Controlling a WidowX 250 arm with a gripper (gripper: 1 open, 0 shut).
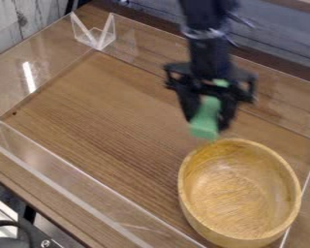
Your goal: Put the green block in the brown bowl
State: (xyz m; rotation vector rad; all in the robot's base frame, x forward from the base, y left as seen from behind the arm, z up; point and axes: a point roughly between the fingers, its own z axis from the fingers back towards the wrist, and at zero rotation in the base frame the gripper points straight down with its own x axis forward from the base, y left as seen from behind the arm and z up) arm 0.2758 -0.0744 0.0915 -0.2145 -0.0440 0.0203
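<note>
The lower end of the green block (207, 116) hangs short of the brown bowl (239, 191), behind the bowl's far rim, so my gripper should keep holding the block for now and move about 10 cm across, over the bowl, before letting go.
My black gripper (209, 105) is shut on the green block (207, 116), which hangs between its fingers above the wooden table. The block's lower end hangs just behind the far rim of the brown bowl (239, 191). That round light-brown bowl rests at the front right of the table and holds nothing. The arm comes down from the top of the view and is slightly blurred.
Clear plastic walls (67, 170) fence in the wooden table top (93, 107) on all sides. A small clear plastic stand (92, 32) is at the back left corner. A grey plank wall runs behind the table.
</note>
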